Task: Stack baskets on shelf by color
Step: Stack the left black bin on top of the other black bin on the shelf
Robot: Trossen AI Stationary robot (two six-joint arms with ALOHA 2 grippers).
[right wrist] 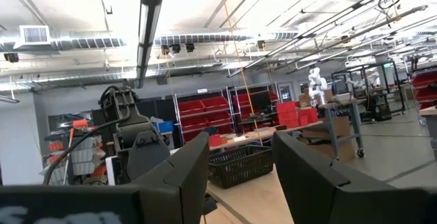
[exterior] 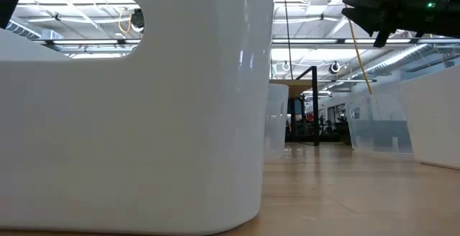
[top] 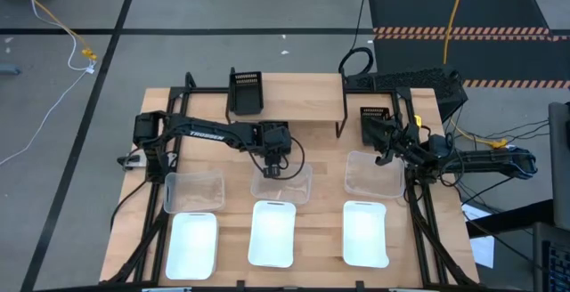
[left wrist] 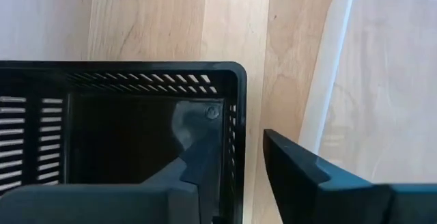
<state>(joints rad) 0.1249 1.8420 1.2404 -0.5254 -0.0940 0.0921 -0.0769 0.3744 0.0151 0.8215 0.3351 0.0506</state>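
Observation:
My left gripper should stack this black basket with its match on the shelf, so it should next grab the basket by its end near the corner (left wrist: 235,162).
A black slotted basket (left wrist: 136,128) sits under my left gripper (top: 272,161), which points down between the shelf (top: 294,96) and the middle clear basket (top: 283,185). The gripper (left wrist: 237,138) is open, with one finger inside the basket and one outside. In the high view the gripper hides this basket. A second black basket (top: 245,92) stands on the shelf's left part. A third (top: 374,118) rests on the table right of the shelf. My right gripper (top: 381,141) (right wrist: 240,141) hovers open beside it, raised and touching nothing. My left gripper comes from above and straddles an end wall of the black basket (left wrist: 235,115) near a corner. The inner finger (left wrist: 205,162) lies close against the wall's inside. A strip of table shows between the outer finger (left wrist: 293,169) and the wall. Whether either finger touches, I cannot tell.
Three clear baskets (top: 193,190) (top: 283,185) (top: 374,172) stand in a row on the table. Three white baskets (top: 191,243) (top: 272,232) (top: 365,232) stand along the near edge. One white basket (exterior: 129,106) fills much of the low view. The shelf's middle and right parts are bare.

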